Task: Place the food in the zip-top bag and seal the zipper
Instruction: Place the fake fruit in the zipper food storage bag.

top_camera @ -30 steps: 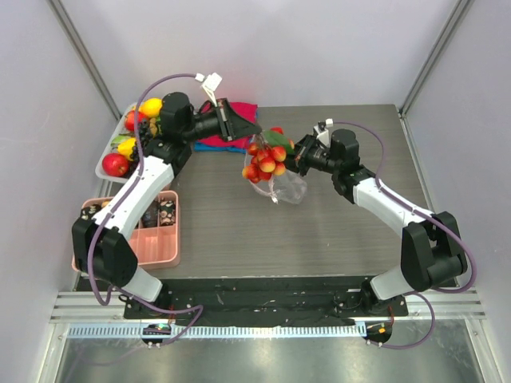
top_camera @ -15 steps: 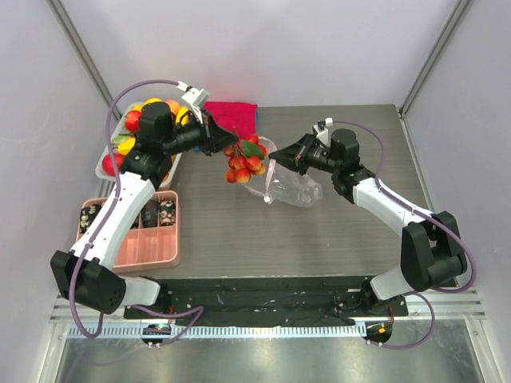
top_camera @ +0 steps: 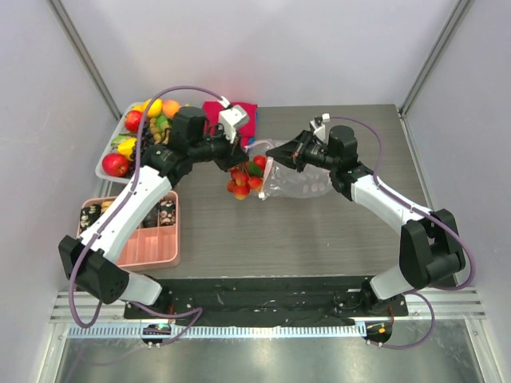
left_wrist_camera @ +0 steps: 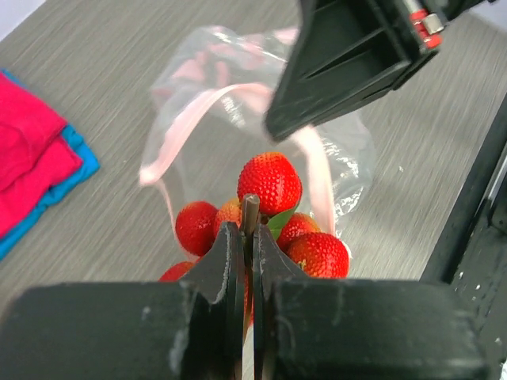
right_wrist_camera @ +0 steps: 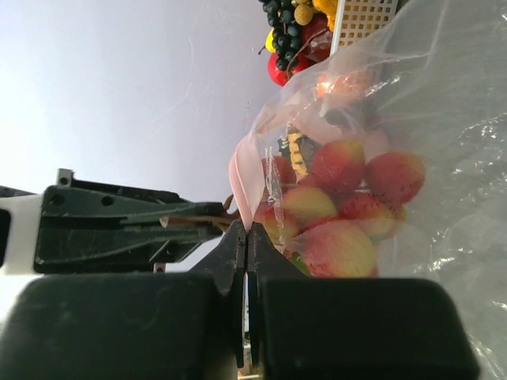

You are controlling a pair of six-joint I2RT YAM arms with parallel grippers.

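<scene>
My left gripper needs to move the strawberries into the bag before it lets go of them. The lower strawberries are hanging outside the pink zipper.
My left gripper is shut on the stem of a bunch of red toy strawberries, which hangs at the mouth of the zip-top bag. In the left wrist view the gripper pinches the stem and the strawberries hang in front of the open bag with its pink zipper. My right gripper is shut on the zipper strip and holds the bag's mouth up. In the right wrist view the gripper shows the strawberries through the clear plastic.
A white tray of toy fruit stands at the back left. A pink divided box sits at the front left. A red cloth on a blue one lies at the back, behind the left gripper.
My left arm has turned its wrist and brought the strawberry bunch down and left to the bag's mouth. My right gripper has held the bag's edge almost still.
</scene>
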